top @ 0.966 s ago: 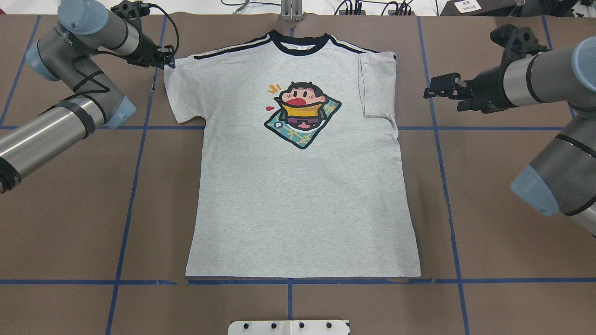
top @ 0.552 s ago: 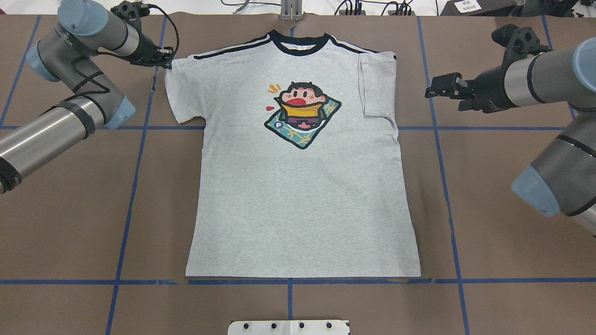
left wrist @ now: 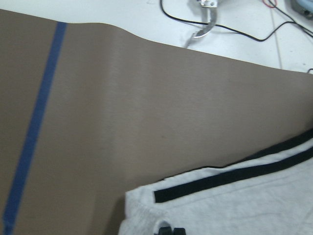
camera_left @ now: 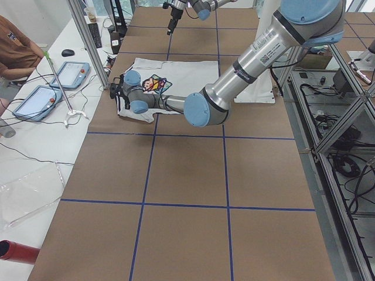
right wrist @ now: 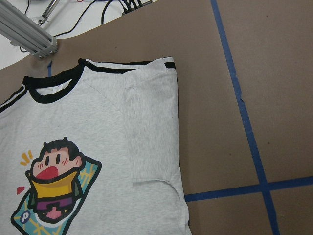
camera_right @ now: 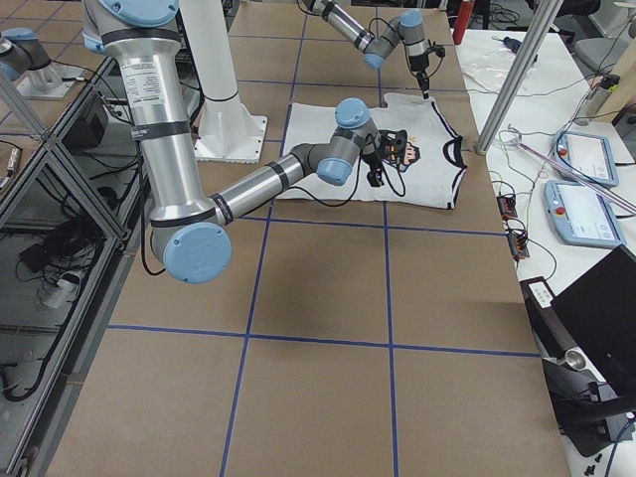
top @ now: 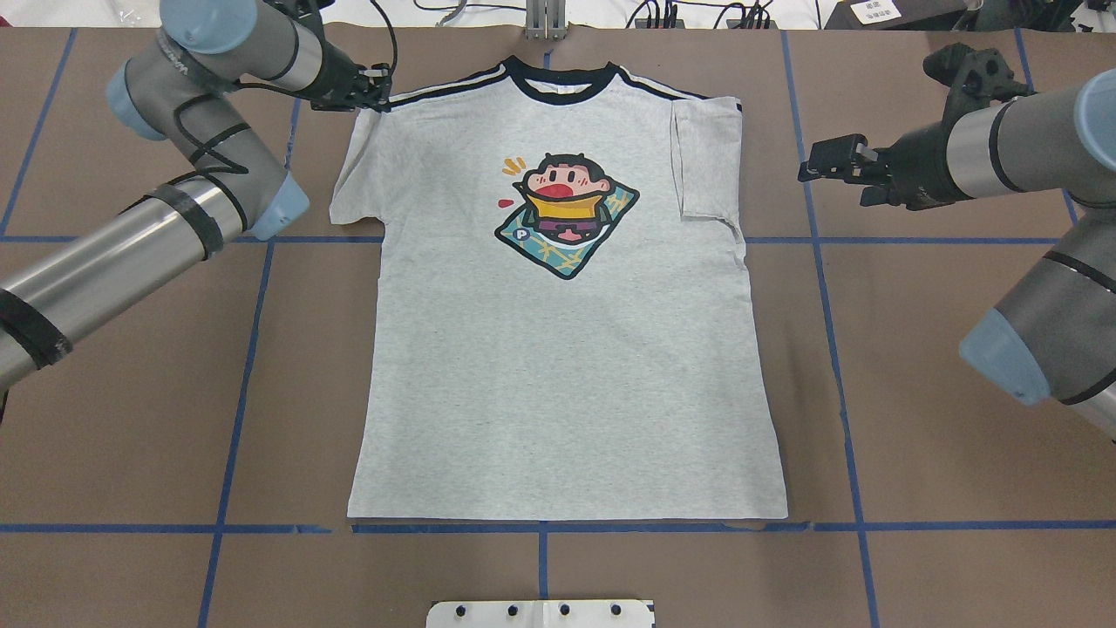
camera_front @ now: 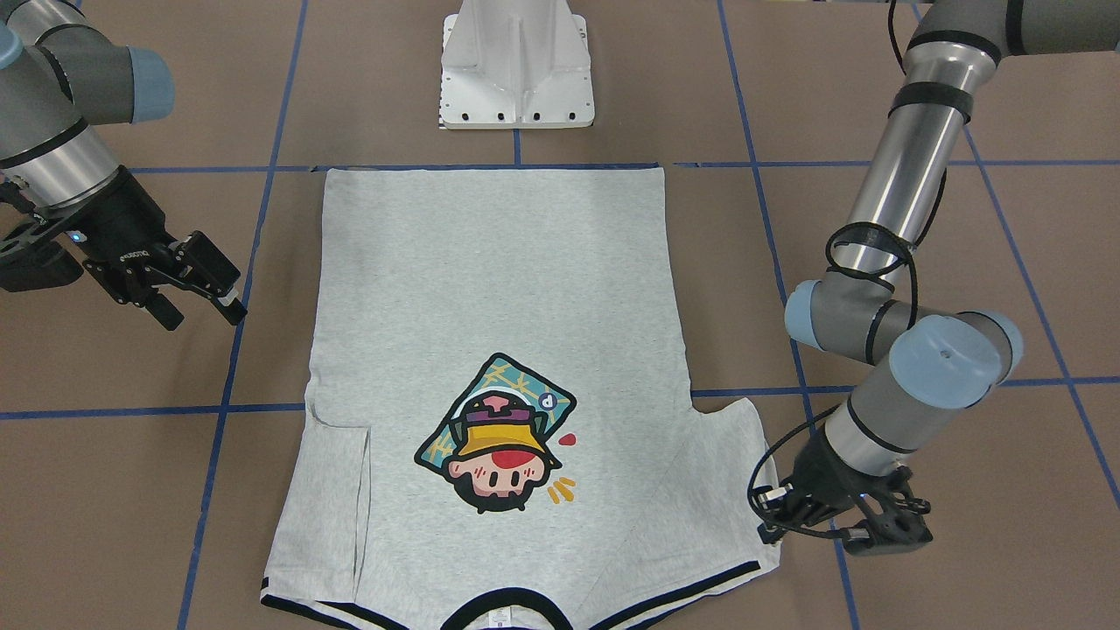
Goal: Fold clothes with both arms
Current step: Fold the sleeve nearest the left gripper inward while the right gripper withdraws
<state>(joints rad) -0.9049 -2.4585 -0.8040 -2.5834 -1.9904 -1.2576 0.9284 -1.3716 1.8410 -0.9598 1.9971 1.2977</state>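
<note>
My left gripper still has hold of the sleeve by its edge point(camera_front: 763, 453) beyond the T-shirt's side, so it's too early to let go. It should first move about 6 cm inward, toward the T-shirt's middle, and about 3 cm down, so that the sleeve's corner will lie on the T-shirt's body point(camera_front: 642, 493).
The grey T-shirt point(top: 558, 375) lies flat, print up, collar at the far edge; it also shows in the front view point(camera_front: 499, 280). The sleeve on my right side point(top: 708, 157) is folded in onto the body. My left gripper point(top: 373, 94) is shut on the outer top corner of the other sleeve point(top: 357, 174), which is drawn in toward the body; in the front view the left gripper point(camera_front: 768, 523) sits at that sleeve's edge. The left wrist view shows the bunched sleeve hem point(left wrist: 146, 210) with black stripe. My right gripper point(top: 811, 166) is open and empty, off the shirt's side point(camera_front: 201, 306).
The white pedestal base point(camera_front: 516, 66) stands at the near edge by the shirt's hem. Blue tape lines point(top: 253, 349) cross the brown table. An aluminium post point(top: 545, 17) and cables sit at the far edge. Teach pendants point(camera_left: 70, 73) lie beyond it.
My left gripper moved to the right and slightly toward the far edge with the sleeve corner in it, pulling that sleeve inward. My right gripper stayed almost still.
</note>
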